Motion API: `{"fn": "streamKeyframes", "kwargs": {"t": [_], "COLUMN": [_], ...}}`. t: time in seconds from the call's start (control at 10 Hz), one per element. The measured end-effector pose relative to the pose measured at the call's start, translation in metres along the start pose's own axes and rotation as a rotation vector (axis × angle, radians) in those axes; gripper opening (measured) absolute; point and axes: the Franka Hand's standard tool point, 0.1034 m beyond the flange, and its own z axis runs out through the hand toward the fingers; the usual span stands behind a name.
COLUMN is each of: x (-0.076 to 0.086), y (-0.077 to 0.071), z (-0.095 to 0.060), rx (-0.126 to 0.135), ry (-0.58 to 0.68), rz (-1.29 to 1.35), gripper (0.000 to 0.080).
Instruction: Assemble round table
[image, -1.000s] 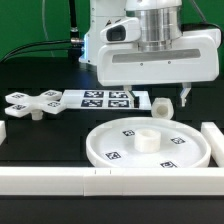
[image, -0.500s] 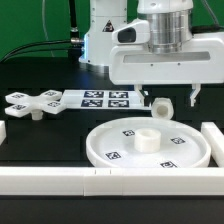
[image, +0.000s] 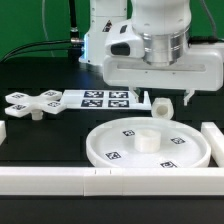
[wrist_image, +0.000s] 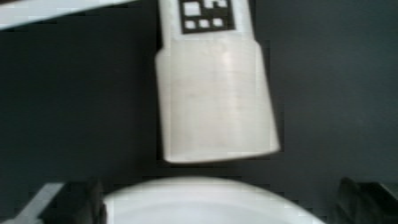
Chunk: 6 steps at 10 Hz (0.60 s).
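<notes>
The post (wrist_image: 217, 100) is still beyond my open fingertips, which are above the disc's rim (wrist_image: 222, 200). It isn't time to close yet: my gripper needs to move about 4 cm down and about 2 cm toward the post first, then close on it.
The large rimmed round disc (image: 118, 150) lies flat on the black table, its central hub (image: 147, 140) facing up. The short cylindrical post (image: 161, 106) lies on its side just behind the disc. The cross-shaped foot (image: 30, 103) lies at the exterior view's left. My gripper (image: 166, 98) hangs open over the disc's rim, short of the post, not touching it. In the wrist view the post (wrist_image: 217, 100) lies lengthwise with a tag on its far end. The disc's rim (wrist_image: 222, 200) shows between my dark fingers (wrist_image: 63, 203).
The marker board (image: 105, 98) lies flat behind the disc, next to the post. A long white rail (image: 60, 181) runs along the front edge. Another white rail (image: 213, 136) stands at the exterior view's right. A small white block (image: 2, 131) sits at the left edge.
My gripper has shifted a little toward the exterior view's right and now lines up with the post. The wrist has turned slightly. The parts have not moved.
</notes>
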Motion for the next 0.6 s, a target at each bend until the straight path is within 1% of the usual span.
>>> {"fn": "streamKeyframes", "kwargs": {"t": [0.1,0.3,0.4,0.5,0.6], "x": [-0.002,0.0,-0.004,-0.002,0.003], "y": [0.001,0.001,0.004,0.006,0.006], "z": [0.003,0.004,0.008,0.013,0.016], "rx": [0.002,-0.004,-0.01,-0.014,-0.015], "ry": [-0.077,-0.176,-0.254,-0.324,-0.365], "rz": [0.013,0.009,0.014,0.017,0.015], "gripper": [0.0649,0.0649,0.0649,0.0649,0.0649]}}
